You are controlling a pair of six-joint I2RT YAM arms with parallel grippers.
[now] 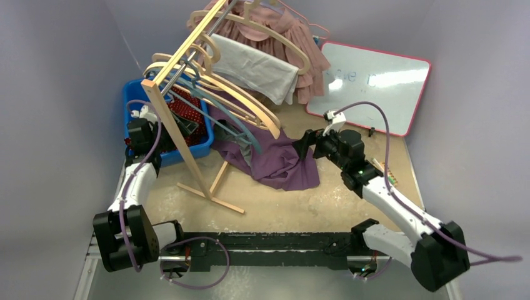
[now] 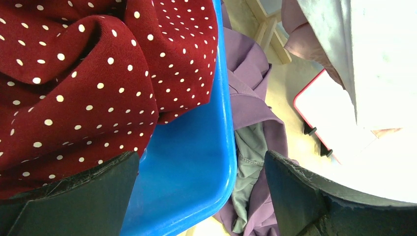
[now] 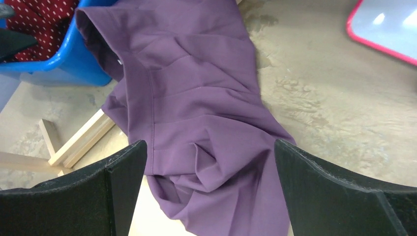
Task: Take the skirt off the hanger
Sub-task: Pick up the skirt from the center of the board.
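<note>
I need to grip the purple skirt (image 1: 281, 162) with my right gripper by its loose edge away from the blue bin. The bin-side cloth stays free for my left gripper's handover.
The purple skirt (image 1: 281, 162) lies crumpled on the table beside the rack, its upper end reaching up under a grey-blue hanger (image 1: 220, 120); whether it still hangs on it I cannot tell. My right gripper (image 1: 302, 145) hovers at the skirt's right edge. In the right wrist view the gripper (image 3: 210, 191) is open, with the skirt (image 3: 196, 113) spread below and nothing between the fingers. My left gripper (image 1: 140, 128) is over the blue bin (image 1: 132, 90). It (image 2: 201, 196) is open astride the bin's rim (image 2: 196, 147), and the skirt (image 2: 255, 98) shows beyond.
A red polka-dot cloth (image 2: 74, 83) fills the bin. The wooden rack (image 1: 172, 134) leans across the table with several wooden hangers (image 1: 250, 106), a white garment (image 1: 256, 65) and a pink dress (image 1: 300, 37). A whiteboard (image 1: 375, 81) lies at the back right.
</note>
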